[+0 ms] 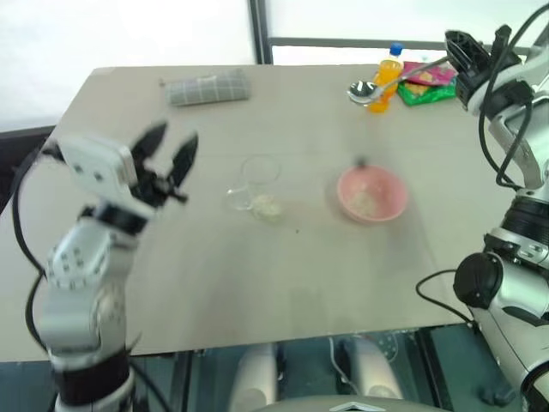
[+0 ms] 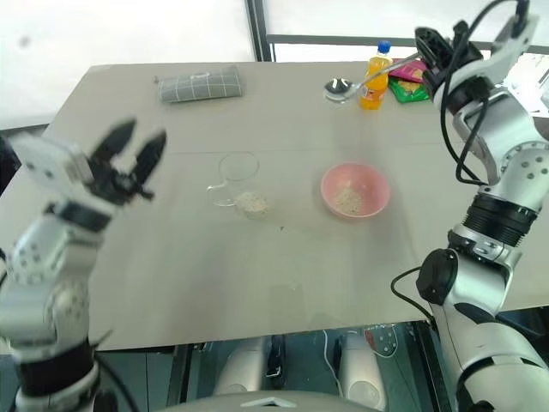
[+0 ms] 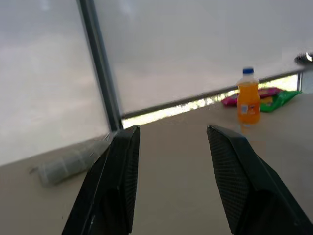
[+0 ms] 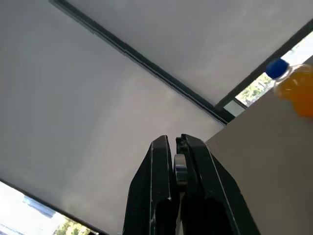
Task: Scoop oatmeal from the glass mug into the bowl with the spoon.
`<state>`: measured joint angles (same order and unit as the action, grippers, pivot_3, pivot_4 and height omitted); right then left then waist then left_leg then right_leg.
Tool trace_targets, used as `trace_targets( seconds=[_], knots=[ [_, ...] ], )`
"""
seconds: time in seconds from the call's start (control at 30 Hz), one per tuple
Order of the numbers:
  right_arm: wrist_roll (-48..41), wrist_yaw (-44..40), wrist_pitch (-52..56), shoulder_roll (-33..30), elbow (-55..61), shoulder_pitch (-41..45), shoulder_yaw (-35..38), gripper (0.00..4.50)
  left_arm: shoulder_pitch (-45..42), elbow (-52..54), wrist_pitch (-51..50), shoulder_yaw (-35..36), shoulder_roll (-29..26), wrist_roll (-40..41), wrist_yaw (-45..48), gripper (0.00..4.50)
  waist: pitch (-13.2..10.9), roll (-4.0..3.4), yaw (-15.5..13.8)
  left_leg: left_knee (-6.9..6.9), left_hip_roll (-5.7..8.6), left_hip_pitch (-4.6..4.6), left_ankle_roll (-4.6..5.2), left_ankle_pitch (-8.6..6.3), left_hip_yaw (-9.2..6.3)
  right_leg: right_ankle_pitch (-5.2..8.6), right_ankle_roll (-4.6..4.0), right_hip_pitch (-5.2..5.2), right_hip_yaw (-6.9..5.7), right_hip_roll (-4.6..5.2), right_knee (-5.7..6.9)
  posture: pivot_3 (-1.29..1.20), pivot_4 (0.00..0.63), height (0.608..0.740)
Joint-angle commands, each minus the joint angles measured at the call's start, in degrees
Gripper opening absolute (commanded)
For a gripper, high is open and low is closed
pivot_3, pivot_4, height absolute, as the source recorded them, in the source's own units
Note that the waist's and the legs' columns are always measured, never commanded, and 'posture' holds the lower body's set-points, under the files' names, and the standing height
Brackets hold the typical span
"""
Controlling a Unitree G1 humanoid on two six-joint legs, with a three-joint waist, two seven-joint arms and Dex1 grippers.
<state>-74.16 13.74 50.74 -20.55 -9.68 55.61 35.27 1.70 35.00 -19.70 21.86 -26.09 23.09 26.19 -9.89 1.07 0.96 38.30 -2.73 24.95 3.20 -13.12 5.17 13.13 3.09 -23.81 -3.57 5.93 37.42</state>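
Loose oatmeal is at the glass mug's bottom. My left gripper should next hold the glass mug upright by its clear handle.
The glass mug (image 2: 237,178) stands at the table's middle with pale oatmeal (image 2: 251,203) at its bottom. To its right sits the pink bowl (image 1: 371,194), holding a small heap of oatmeal (image 1: 366,201). My right gripper (image 1: 457,49) is raised over the far right of the table, shut on the handle of the spoon (image 1: 364,91). The spoon's small oval bowl hangs just to the left of the orange bottle. In the right wrist view the metal handle (image 4: 180,169) is pinched between the fingers. My left gripper (image 1: 174,137) hovers left of the mug, apart from it, open and empty.
An orange drink bottle (image 1: 388,77) and bright snack packets (image 1: 429,86) lie at the far right edge. A rolled grey checked cloth (image 1: 208,88) lies at the far left. The table's front edge (image 1: 257,342) runs close to me.
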Motion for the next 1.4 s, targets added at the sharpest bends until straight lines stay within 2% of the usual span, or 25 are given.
trace_targets(
  seconds=[0.03,0.13,0.33,0.73,1.1,1.2,1.23,1.4],
  knots=[
    [0.5,0.5,-1.1,-0.8,0.5,-1.3,0.1,0.00,4.1,0.3,5.7,-1.7,1.6,-1.0,2.0,2.24,0.0,-0.04,-0.3,0.01,-0.02,0.02,0.08,-0.05,0.07,0.00,-0.01,-0.01,-0.03,-0.01,0.02,0.00,0.150,0.718],
    [1.5,0.2,-1.9,0.1,1.4,-3.1,-0.6,0.00,4.6,-3.7,8.3,-4.7,3.6,-2.1,2.4,2.24,-0.1,-0.26,-0.4,0.07,-0.16,0.03,0.22,-0.11,0.08,0.02,-0.04,-0.01,-0.09,0.00,0.09,0.00,0.150,0.718],
    [1.4,2.2,-3.4,1.5,4.9,-3.9,-1.3,0.00,-0.2,-13.0,12.9,-9.8,6.6,-5.3,1.5,2.24,-0.1,-0.33,-0.2,0.12,-0.19,-0.03,0.24,-0.10,-0.02,0.01,-0.02,0.00,0.02,-0.02,0.16,0.00,0.150,0.718],
    [1.3,4.3,-4.7,1.1,8.3,-5.8,-1.8,0.00,-8.4,-25.8,17.5,-11.7,7.7,-7.7,0.7,2.24,-0.1,-0.33,-0.2,0.03,-0.29,0.01,0.23,-0.11,0.31,0.01,-0.01,-0.09,0.01,-0.04,0.17,0.00,0.150,0.718],
    [1.0,3.0,-4.1,-0.5,7.8,-6.8,-2.2,0.00,-13.1,-30.9,20.3,-13.3,8.4,-8.0,1.4,2.24,-0.1,-0.33,-0.2,0.02,-0.30,0.01,0.23,-0.11,0.34,0.00,0.00,-0.10,0.03,-0.04,0.15,0.00,0.150,0.718],
    [0.6,2.8,-3.9,-0.7,7.9,-7.1,-2.2,0.00,-13.4,-31.9,21.0,-13.4,8.5,-8.0,1.3,0.88,-0.1,-0.33,-0.2,0.02,-0.30,0.01,0.23,-0.11,0.34,0.00,0.00,-0.10,0.02,-0.05,0.16,0.00,0.150,0.718],
    [0.4,2.7,-3.8,-0.9,7.7,-7.1,-2.1,0.00,-13.6,-32.4,21.0,-13.4,8.5,-8.2,1.0,0.56,-0.1,-0.33,-0.2,0.02,-0.30,0.01,0.23,-0.11,0.34,0.00,0.00,-0.10,0.03,-0.05,0.15,0.00,0.150,0.718],
    [0.3,2.1,-3.8,-1.5,6.9,-7.1,-1.9,0.00,-14.6,-34.0,21.2,-13.5,8.5,-8.8,0.7,0.56,-0.1,-0.33,-0.2,0.02,-0.31,0.02,0.23,-0.11,0.34,0.00,0.00,-0.10,0.02,-0.05,0.15,0.00,0.150,0.718]
  ],
)
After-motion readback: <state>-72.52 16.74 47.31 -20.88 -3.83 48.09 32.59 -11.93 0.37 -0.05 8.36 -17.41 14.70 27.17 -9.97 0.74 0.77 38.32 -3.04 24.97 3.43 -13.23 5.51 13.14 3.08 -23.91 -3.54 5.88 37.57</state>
